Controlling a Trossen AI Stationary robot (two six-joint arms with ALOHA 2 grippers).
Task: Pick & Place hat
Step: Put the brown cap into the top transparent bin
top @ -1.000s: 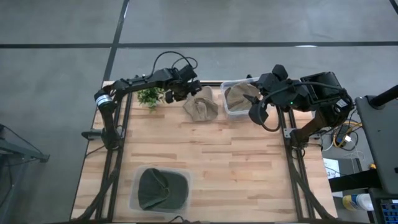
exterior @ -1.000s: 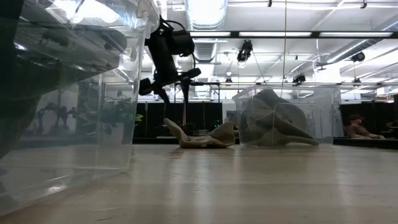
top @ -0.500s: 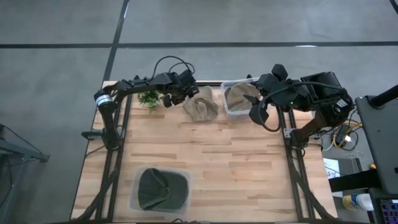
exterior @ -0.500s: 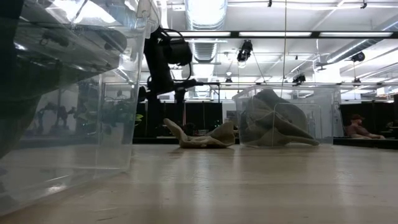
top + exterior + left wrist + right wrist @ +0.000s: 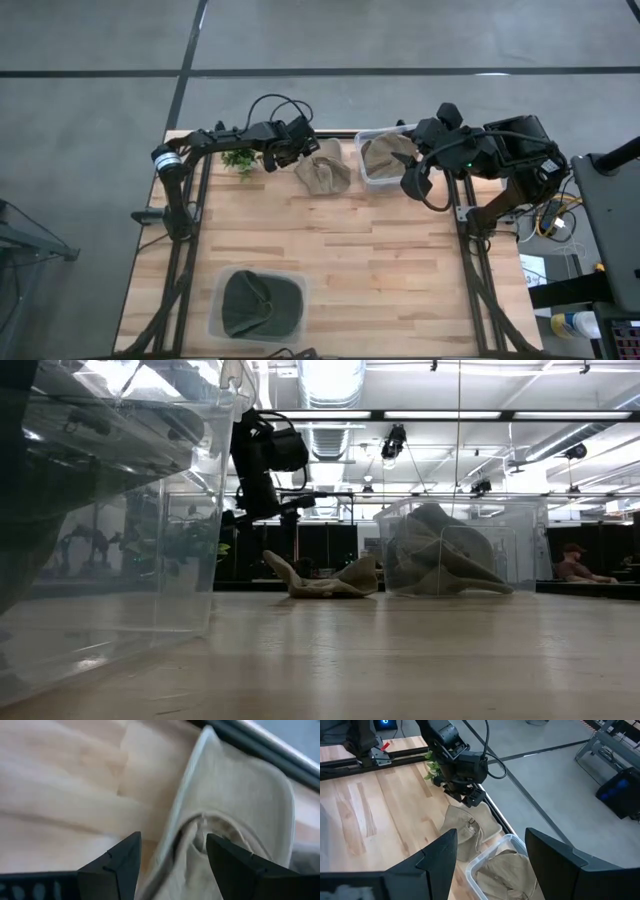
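My left gripper grabs the tan hat by its brim's side edge (image 5: 304, 164) (image 5: 171, 827) next. This picks the hat off the table for placing.
A tan hat (image 5: 322, 171) lies crumpled on the table near its far edge, crown side down (image 5: 320, 582). My left gripper (image 5: 291, 150) hovers open just left of the hat. In the left wrist view the hat's edge (image 5: 220, 815) shows ahead between the fingers (image 5: 172, 870), and in the low view the gripper stands above the hat. My right gripper (image 5: 410, 178) waits open (image 5: 492, 870) over the right edge of a clear bin (image 5: 372, 180) that holds another tan hat (image 5: 383, 154).
A second clear bin (image 5: 222, 322) with a dark green hat (image 5: 255, 303) stands at the table's near left and fills the left of the low view (image 5: 100, 510). A small green plant (image 5: 240, 156) sits under my left arm. Bare wood lies in the table's middle (image 5: 360, 250).
My left gripper has come down a little, toward the tan hat, and has turned about its wrist. The hat and my right arm have stayed where they were.
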